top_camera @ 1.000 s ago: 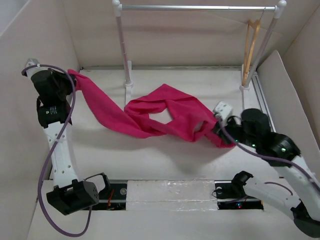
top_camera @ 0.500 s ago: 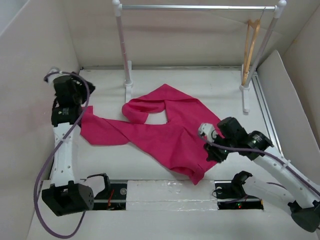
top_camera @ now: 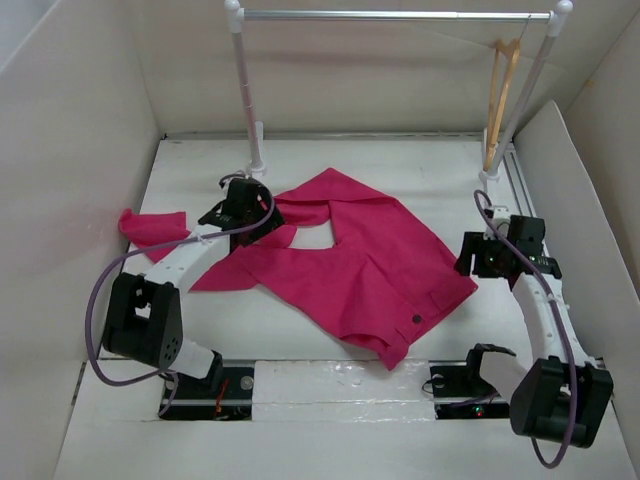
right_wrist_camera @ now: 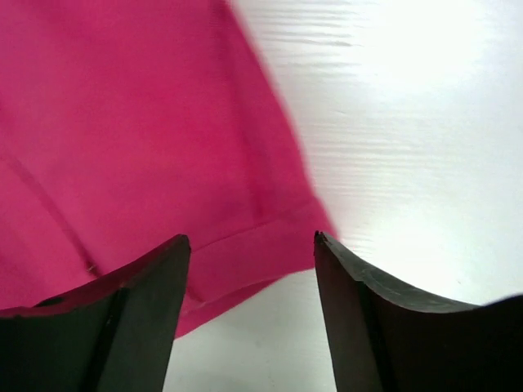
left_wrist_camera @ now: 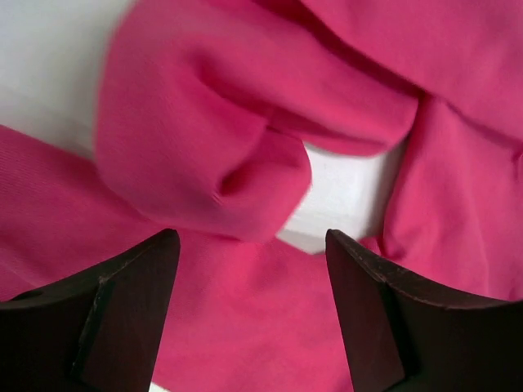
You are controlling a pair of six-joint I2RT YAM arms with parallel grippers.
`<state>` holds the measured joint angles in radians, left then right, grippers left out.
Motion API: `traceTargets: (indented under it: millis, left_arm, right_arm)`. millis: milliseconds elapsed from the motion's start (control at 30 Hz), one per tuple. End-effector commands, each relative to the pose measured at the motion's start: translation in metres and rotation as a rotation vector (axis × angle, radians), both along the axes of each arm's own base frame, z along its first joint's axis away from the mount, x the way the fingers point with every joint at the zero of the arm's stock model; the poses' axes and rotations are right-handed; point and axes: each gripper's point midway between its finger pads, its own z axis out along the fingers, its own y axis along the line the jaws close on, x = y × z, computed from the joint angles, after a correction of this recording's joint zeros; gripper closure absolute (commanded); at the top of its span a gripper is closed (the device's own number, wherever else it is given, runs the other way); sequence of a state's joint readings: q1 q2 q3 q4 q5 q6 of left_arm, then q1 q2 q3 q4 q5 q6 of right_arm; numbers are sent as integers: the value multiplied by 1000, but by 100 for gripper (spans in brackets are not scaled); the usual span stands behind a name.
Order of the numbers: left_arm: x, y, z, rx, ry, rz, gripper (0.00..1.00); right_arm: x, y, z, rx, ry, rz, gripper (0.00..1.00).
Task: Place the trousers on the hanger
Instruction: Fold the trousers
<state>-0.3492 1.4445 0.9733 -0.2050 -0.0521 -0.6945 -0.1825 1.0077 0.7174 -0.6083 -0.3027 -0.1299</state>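
The trousers' folded leg near its end (top_camera: 276, 237) (left_wrist_camera: 247, 202) needs to be held by my left gripper next, so that it can be stretched straight from the waist for hanging.
The magenta trousers (top_camera: 365, 265) lie spread on the white table, waist toward the front right, one leg trailing to the left with its end (top_camera: 152, 226) near the left wall. My left gripper (top_camera: 246, 212) hovers open over a folded leg; in the left wrist view the gripper (left_wrist_camera: 249, 245) has only pink cloth (left_wrist_camera: 245, 327) lying below its spread jaws. My right gripper (top_camera: 476, 260) stands open just off the trousers' right edge; in the right wrist view the gripper (right_wrist_camera: 251, 241) frames the hemmed corner (right_wrist_camera: 245, 245) without touching it. The tan wooden hanger (top_camera: 503, 95) hangs on the rail at the back right.
A rack with white posts (top_camera: 243, 90) and a grey rail (top_camera: 390, 15) spans the back of the table. Beige walls enclose the table on the left, back and right. A metal track (top_camera: 525, 195) runs along the right side.
Both grippers have opened and let go of the trousers, which now lie flatter on the table. The left arm swung from the left wall to the middle; the right arm pulled back to the right.
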Motion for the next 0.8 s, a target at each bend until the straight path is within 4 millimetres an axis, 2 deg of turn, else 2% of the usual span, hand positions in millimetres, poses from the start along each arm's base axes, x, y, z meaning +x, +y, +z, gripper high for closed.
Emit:
traceTargets:
  millis: [0,33,133,233,333,367,400,500,633,700,767]
  left_arm:
    - [29,8,20,-109,-110,67,32]
    - [28,1,19,-136,-100,38,32]
    - [32,0,10,-149,-88,39,31]
    - [34,2,-7,-134,-52,59,31]
    - [35,4,-22,-117,-21,69,31]
    - [35,6,-26,-106,-17,79,31]
    - [35,7,-30,-101,-6,83,30]
    - [38,11,-39,-92,-2,88,29]
    - [43,28,-53,-38,25,120,28]
    - [39,30,-56,-22,44,123,28]
    - [38,34,-48,-10,23,132,29]
  right_arm:
    - [15,-43,-10,-20,-31,-213,31]
    - [12,-63,-15,-30,-20,-268,31]
    - [2,-86,-35,-28,50,-338,29]
    - [5,-81,-54,24,73,-309,28]
    - [10,-60,-68,101,90,-208,28]
    - [12,-47,-72,132,95,-157,29]
    - [8,-42,-77,154,106,-143,29]
    - [6,-33,-81,179,80,-103,30]
    - [-1,-22,-91,222,106,-62,39]
    - [0,-21,-87,241,90,-54,43]
    - [-2,-23,-77,227,70,-50,40]
